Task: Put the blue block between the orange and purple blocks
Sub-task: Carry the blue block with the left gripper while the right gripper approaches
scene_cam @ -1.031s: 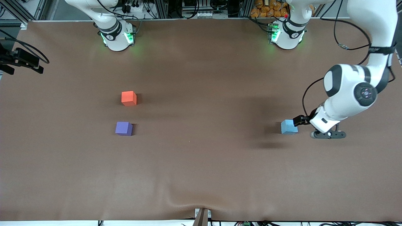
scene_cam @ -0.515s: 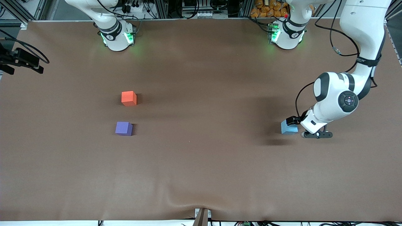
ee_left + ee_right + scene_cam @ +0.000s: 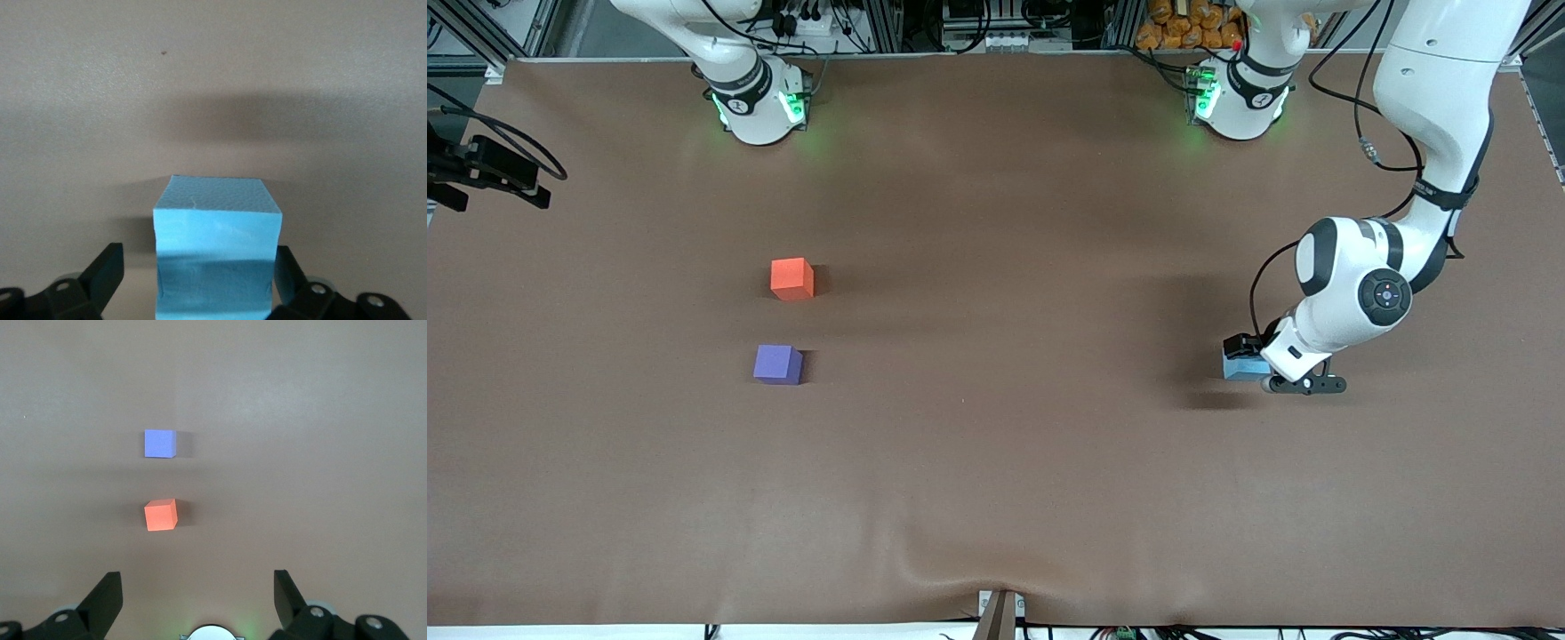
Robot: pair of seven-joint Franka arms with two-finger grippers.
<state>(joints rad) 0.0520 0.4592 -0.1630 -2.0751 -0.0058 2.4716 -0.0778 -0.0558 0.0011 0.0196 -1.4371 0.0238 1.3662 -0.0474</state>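
The robot next needs to grab the blue block [image 3: 1236,367] by its opposite sides with the left gripper, to put it between the orange and purple blocks.
The blue block [image 3: 1236,367] lies on the brown table toward the left arm's end. My left gripper [image 3: 1252,359] is down at it, open, with the block [image 3: 217,233] between its two fingers [image 3: 107,273]; a gap shows on one side. The orange block [image 3: 791,278] and the purple block [image 3: 777,364] lie toward the right arm's end, the purple one nearer the front camera, with a gap between them. My right gripper [image 3: 198,597] is open and empty, held high near its base; its wrist view shows the orange block [image 3: 161,515] and purple block [image 3: 160,443]. The right hand is at the left edge of the front view.
The two arm bases [image 3: 760,107] [image 3: 1236,102] stand at the table's back edge. My black right gripper juts in at the right arm's end. A small ripple in the table cover [image 3: 960,569] lies at the front edge.
The left arm has slid its gripper toward the right arm's end, from beside the blue block to straddling it. The blocks and the right arm have not moved.
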